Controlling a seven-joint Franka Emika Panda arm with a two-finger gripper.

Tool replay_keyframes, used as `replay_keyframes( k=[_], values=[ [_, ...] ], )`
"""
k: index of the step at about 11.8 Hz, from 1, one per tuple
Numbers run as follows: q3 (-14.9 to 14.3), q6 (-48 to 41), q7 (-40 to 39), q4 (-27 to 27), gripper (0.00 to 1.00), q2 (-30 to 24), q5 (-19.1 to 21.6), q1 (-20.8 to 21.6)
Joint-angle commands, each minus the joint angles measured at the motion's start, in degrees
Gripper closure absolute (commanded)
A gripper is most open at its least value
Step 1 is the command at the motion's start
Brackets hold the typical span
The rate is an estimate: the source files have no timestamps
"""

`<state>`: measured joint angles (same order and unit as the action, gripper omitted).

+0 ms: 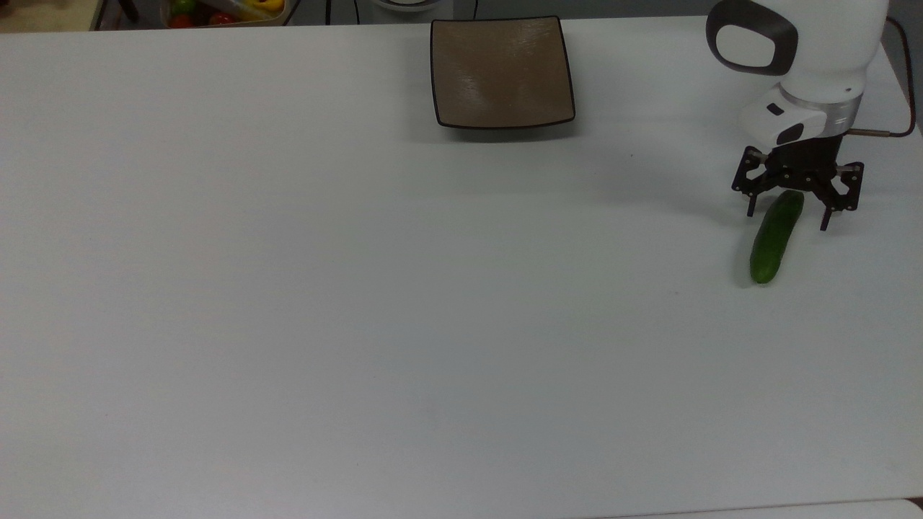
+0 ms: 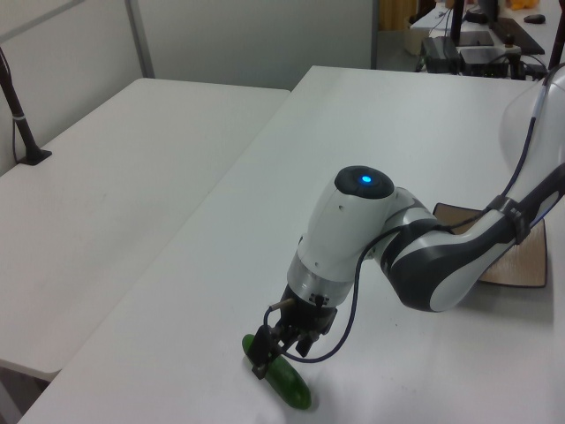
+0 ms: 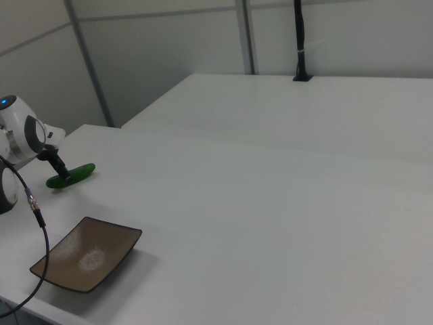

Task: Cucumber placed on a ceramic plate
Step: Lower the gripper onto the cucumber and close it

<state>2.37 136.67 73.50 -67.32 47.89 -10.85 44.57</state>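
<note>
The cucumber needs to go on the brown ceramic plate [image 2: 523,261], so my gripper should next grab its body near the middle [image 2: 274,366].
The dark green cucumber [image 1: 770,249] lies flat on the white table near the top view's right edge. My gripper [image 1: 787,218] stands open and low over its upper end, one finger on each side and neither closed on it. In the left view the gripper [image 2: 269,353] sits right at the cucumber's [image 2: 290,387] far end. The right view has the cucumber [image 3: 76,174] beside a black finger [image 3: 58,165]. The square brown ceramic plate [image 1: 501,72] rests empty at the table's far edge, well to the left of the gripper in the top view; the plate [image 3: 86,254] is also in the right view.
A bin of colourful vegetables [image 1: 223,11] stands beyond the table at the top view's upper left. The table's right edge [image 1: 910,115] runs close to the arm. A second white table [image 2: 115,177] stands alongside in the left view.
</note>
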Motion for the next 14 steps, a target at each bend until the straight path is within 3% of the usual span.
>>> replay_keyframes(
  k=[1, 4, 5, 7, 8, 10, 14],
  values=[
    [-1.58, 0.79, 1.30, 2.10, 0.00, 2.46, -1.11, 1.13],
    [-1.49, 1.75, 1.38, 1.84, 0.00, 3.17, -2.77, 1.66],
    [-1.58, 1.67, 1.38, 1.84, 0.10, 3.26, -2.86, 1.75],
    [-1.58, 1.84, 1.30, 1.49, 0.53, 3.26, -2.86, 1.75],
    [-1.58, 2.19, 0.43, 1.05, 0.56, 3.26, -3.04, 1.66],
    [-1.58, 4.82, -0.73, 0.34, 0.96, 3.17, -3.04, 1.49],
    [-1.49, 5.01, -1.60, 0.26, 0.99, 2.91, -3.04, 1.31]
  ],
)
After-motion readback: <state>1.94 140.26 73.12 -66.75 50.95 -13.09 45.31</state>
